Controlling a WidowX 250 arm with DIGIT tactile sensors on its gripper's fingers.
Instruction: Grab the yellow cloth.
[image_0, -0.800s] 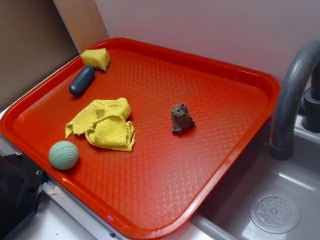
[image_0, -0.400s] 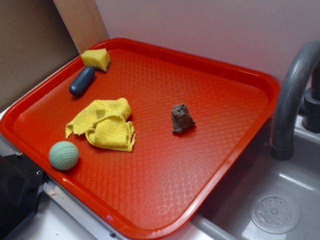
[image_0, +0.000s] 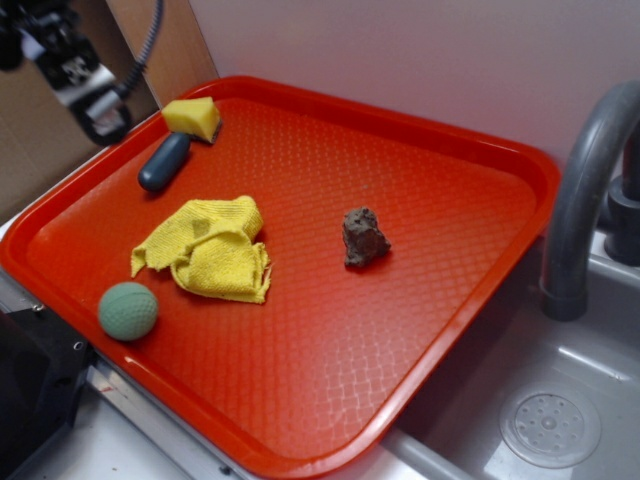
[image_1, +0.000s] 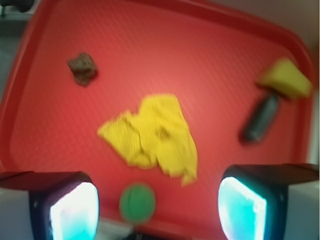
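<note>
Next, my gripper grabs the yellow cloth by the crumpled fold at its middle (image_0: 207, 232), which stands up while its frayed edge (image_0: 264, 280) lies flat on the tray.
The yellow cloth (image_0: 205, 250) lies crumpled on the left half of the red tray (image_0: 420, 190). In the blurred wrist view the yellow cloth (image_1: 152, 135) sits in the middle of the picture, ahead of and below the fingers. My gripper (image_0: 90, 100) hangs high over the tray's far left edge, well apart from the cloth. It is open: in the wrist view the gripper (image_1: 158, 200) has its two fingers (image_1: 75, 210) spread wide with nothing between them.
A green ball (image_0: 128, 311) rests close to the cloth at the tray's near left edge. A yellow sponge with a dark blue handle (image_0: 165, 162) lies at the far left corner. A brown lump (image_0: 364, 237) sits mid-tray. A grey faucet (image_0: 585, 190) and sink (image_0: 550, 428) stand to the right.
My gripper has come into view at the top left above the tray's edge. The cloth, ball, sponge and lump have not moved.
</note>
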